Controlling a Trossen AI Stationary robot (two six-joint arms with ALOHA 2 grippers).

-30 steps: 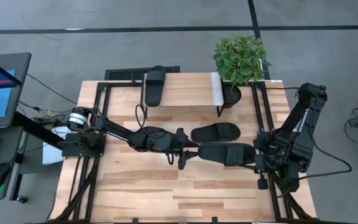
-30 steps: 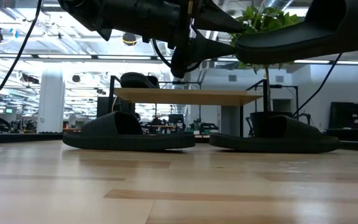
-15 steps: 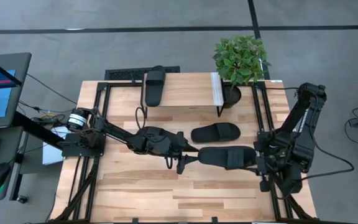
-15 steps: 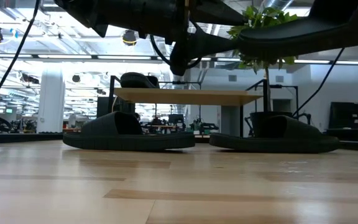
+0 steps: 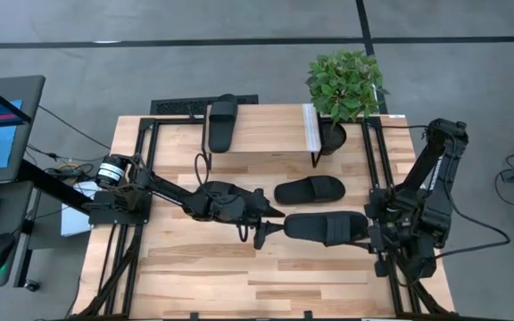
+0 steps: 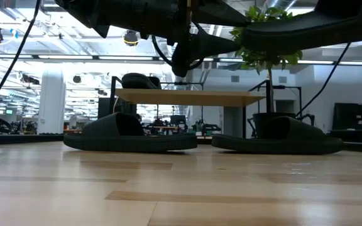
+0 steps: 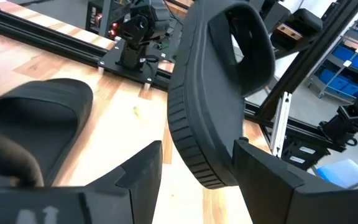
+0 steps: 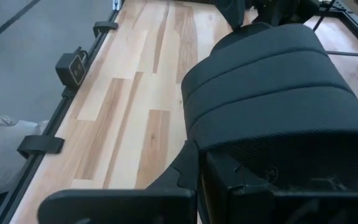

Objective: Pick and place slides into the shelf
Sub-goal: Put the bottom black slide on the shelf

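Note:
The lifted slide needs to go on the shelf [image 5: 266, 129] beside the other slide, so the left gripper will grab its heel end [image 5: 291, 226] next.
One black slide [image 5: 324, 226] is in the air between both arms, also seen high in the low view [image 6: 307, 28]. My right gripper [image 5: 370, 227] is shut on its right end. My left gripper [image 5: 273, 225] is open, its fingers on either side of the slide's left end [image 7: 207, 168]. Two more slides rest sole-down on the table: one [image 5: 309, 189] in front of the shelf, one [image 6: 131, 135] under my left arm. Another slide [image 5: 222, 123] lies on the left end of the light-wood shelf [image 5: 266, 129]. My right gripper holds the slide at the end beside its wide strap [image 8: 266, 87], coming level from the table's right; the slide itself hides the fingertips. The slide is lifted clear, about level, pointing toward my left arm. My left gripper: I cannot tell whether its fingers [image 7: 263, 177] touch the slide's end.
A potted plant [image 5: 344, 85] stands by the shelf's right end. Black frame rails run along the table's left [image 5: 128, 232] and right [image 5: 382, 178] sides. Bare planks lie toward the near edge [image 5: 257, 281].
My right gripper has raised the slide a little and carried it slightly toward the near edge. My left gripper has barely moved, staying at the slide's left end.

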